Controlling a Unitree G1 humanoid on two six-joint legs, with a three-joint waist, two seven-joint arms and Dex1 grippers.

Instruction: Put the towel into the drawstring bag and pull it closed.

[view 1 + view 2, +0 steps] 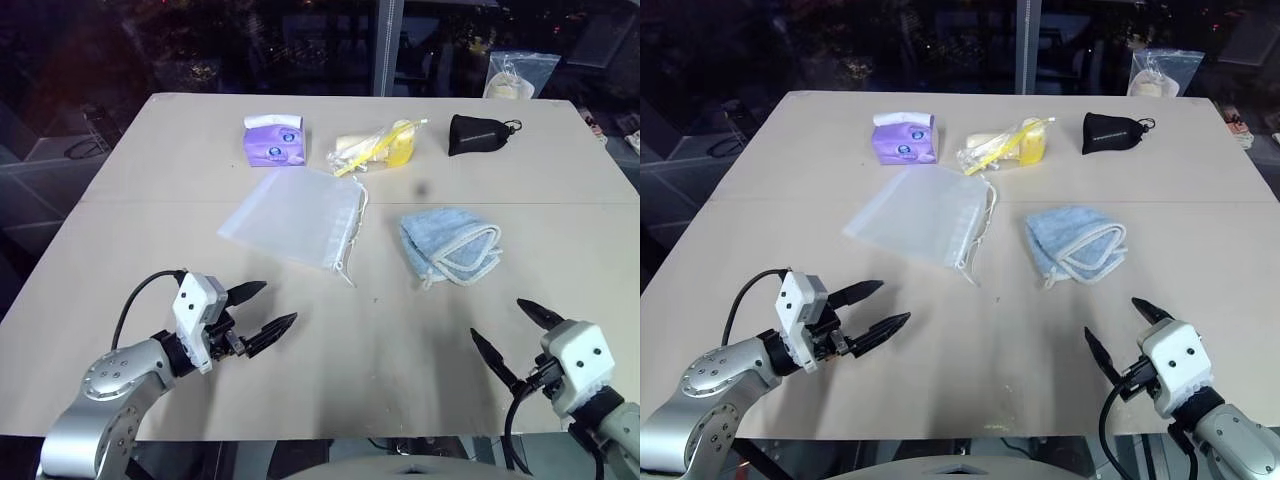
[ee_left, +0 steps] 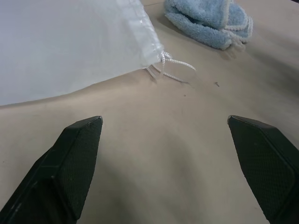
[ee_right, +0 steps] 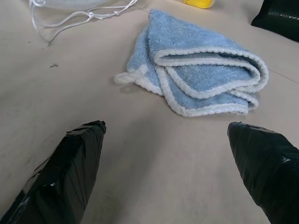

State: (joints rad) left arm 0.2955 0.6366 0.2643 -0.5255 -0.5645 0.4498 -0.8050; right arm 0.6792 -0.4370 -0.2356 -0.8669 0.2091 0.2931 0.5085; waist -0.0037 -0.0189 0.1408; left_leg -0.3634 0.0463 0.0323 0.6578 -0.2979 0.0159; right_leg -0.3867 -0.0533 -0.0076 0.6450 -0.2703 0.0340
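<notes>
The drawstring bag [image 1: 292,216] lies flat and slack on the tabletop, so the left gripper should next grab the puckered hem at the bag's opening [image 1: 345,225].
A folded light-blue towel [image 1: 450,245] with whitish edging lies right of the table's middle. To its left the frosted-white drawstring bag [image 1: 292,216] lies flat, its white cords [image 1: 351,240] trailing toward the towel. My left gripper [image 1: 258,312] hovers open near the front left of the table, short of the bag, with nothing between its fingers. At the front right my right gripper [image 1: 510,335] also stands open and empty, pointing toward the towel [image 3: 201,74]. The bag's corner [image 2: 70,42] and cords show in the left wrist view.
Along the back of the table [image 1: 380,330] stand a purple tissue pack [image 1: 273,139], a clear packet with yellow contents [image 1: 378,146] and a small black pouch [image 1: 478,133]. A clear plastic bag [image 1: 515,75] sits at the far right edge.
</notes>
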